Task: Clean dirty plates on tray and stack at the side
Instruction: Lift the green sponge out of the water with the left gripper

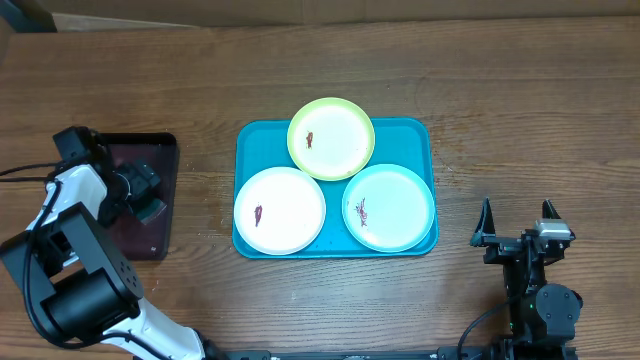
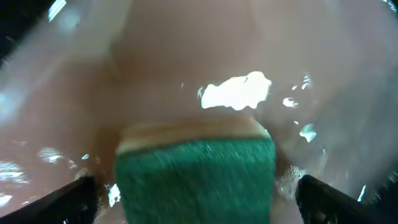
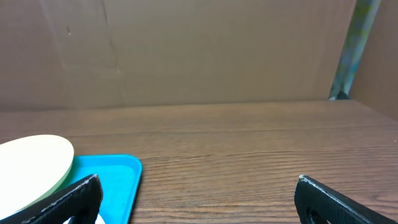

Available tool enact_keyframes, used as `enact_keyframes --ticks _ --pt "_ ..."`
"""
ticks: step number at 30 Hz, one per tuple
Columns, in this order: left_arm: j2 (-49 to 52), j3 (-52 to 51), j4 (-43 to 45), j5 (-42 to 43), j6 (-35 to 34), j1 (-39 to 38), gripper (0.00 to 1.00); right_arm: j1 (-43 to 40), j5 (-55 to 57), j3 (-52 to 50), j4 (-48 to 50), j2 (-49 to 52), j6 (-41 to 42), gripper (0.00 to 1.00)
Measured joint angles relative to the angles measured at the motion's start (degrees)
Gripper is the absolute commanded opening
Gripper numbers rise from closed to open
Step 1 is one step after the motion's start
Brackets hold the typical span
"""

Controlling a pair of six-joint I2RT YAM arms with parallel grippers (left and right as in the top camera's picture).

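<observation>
Next, to clean plates, the left gripper grabs the green sponge point(image 1: 150, 211) point(image 2: 196, 168) from above across its opposite sides, so the sponge's pale bottom stays free.
Three plates lie on the turquoise tray point(image 1: 421, 131): a lime-green-rimmed plate point(image 1: 331, 138) at the back, a white plate point(image 1: 280, 210) front left and a pale aqua plate point(image 1: 390, 207) front right. Each has a small dark red smear. My left gripper point(image 1: 148, 196) is low over the dark maroon tray point(image 1: 140, 150), far left of the plates. In the left wrist view its fingers point(image 2: 196, 193) are open on either side of a green sponge point(image 2: 196, 168), with gaps both sides. My right gripper point(image 1: 520, 225) is open and empty, right of the tray.
The maroon tray's surface point(image 2: 186, 62) looks wet and shiny. In the right wrist view the lime plate point(image 3: 31, 165) and the turquoise tray's corner point(image 3: 115, 177) lie to the left of my open fingers point(image 3: 196, 199). A cardboard wall stands behind the table.
</observation>
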Motion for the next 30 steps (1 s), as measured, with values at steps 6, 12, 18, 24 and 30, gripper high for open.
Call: enact_keyframes --ticks 6,12,18,24,30 --pt "-0.4 0.1 -3.0 4.2 -0.3 0.2 0.76 0.0 0.0 0.0 0.0 0.0 0.0 1.00" --pt "-0.3 -0.2 -3.6 6.1 -0.9 0.2 0.13 0.0 0.0 0.0 0.0 0.0 0.0 1.00" --pt "0.0 -0.4 -2.8 6.1 -1.2 0.2 0.04 0.0 0.0 0.0 0.0 0.0 0.0 1.00" --pt "0.7 2.4 -7.5 5.6 -1.2 0.2 0.04 0.0 0.0 0.0 0.0 0.0 0.0 1.00" --pt "0.9 13.1 -17.2 4.9 -1.1 0.2 0.04 0.0 0.0 0.0 0.0 0.0 0.0 1.00"
